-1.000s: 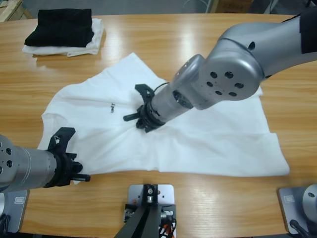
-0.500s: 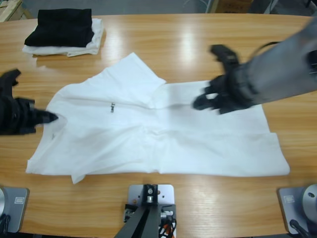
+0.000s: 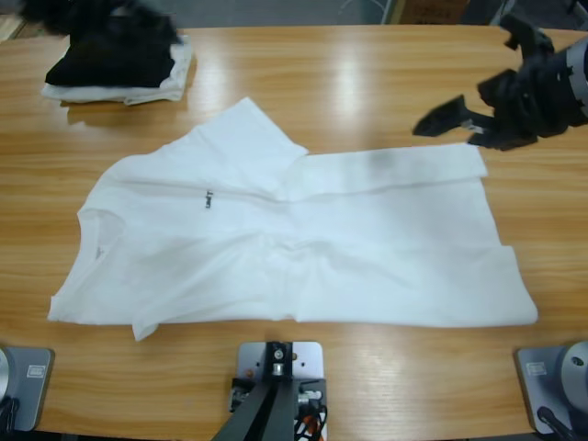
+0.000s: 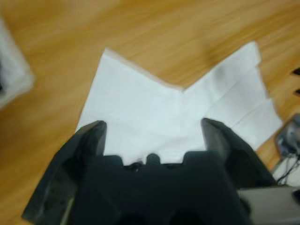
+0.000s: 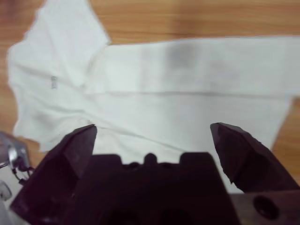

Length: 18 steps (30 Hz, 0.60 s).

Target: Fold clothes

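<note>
Next, my left gripper grabs the sleeve's hem corner (image 3: 246,106) (image 4: 108,54), since it juts out over bare wood while the body of the shirt lies flat.
The white T-shirt (image 3: 303,248) lies spread on the wooden table, collar to the left, hem to the right, with its small dark chest logo (image 3: 209,196) facing up. One sleeve points toward the far edge, and creases gather near the middle. My right gripper (image 3: 482,92) hangs above the table's far right, off the shirt's upper right corner. In its wrist view the right gripper (image 5: 152,129) is open and empty over the shirt (image 5: 164,98). My left gripper (image 3: 92,14) is a dark blur at the far left corner. In its wrist view the left gripper (image 4: 152,126) is open, high above the shirt (image 4: 140,108).
A black folded garment (image 3: 110,60) sits on a white folded one (image 3: 175,83) at the far left corner, right under the left gripper. Bare wood runs along the far edge and the near edge of the table (image 3: 367,64).
Both grippers let go and lifted off the shirt. The right one went from the shirt's middle to the far right, the left one from the near-left sleeve to the far left corner.
</note>
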Tool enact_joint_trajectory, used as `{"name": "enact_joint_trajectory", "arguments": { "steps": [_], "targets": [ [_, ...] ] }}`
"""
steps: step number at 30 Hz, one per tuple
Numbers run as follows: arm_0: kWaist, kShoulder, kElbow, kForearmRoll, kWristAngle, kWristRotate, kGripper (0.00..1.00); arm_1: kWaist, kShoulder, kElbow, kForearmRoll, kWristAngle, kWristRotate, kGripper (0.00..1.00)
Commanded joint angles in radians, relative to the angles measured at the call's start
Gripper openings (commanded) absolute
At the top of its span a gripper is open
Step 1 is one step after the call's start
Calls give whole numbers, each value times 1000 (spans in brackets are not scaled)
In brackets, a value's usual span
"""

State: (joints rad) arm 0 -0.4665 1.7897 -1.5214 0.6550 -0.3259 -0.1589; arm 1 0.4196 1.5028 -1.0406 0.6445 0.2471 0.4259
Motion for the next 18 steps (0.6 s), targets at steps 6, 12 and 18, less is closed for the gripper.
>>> {"name": "enact_joint_trajectory", "arguments": {
  "steps": [6,12,18],
  "targets": [
    [41,654,-816,472,-7,164,996,-219,40,96,-22,56,-120,1000],
    [41,746,-852,488,-37,275,991,-253,99,96,-52,57,-148,1000],
    [19,833,-914,546,-50,284,997,-266,139,94,-78,58,-154,1000]
  ]
}}
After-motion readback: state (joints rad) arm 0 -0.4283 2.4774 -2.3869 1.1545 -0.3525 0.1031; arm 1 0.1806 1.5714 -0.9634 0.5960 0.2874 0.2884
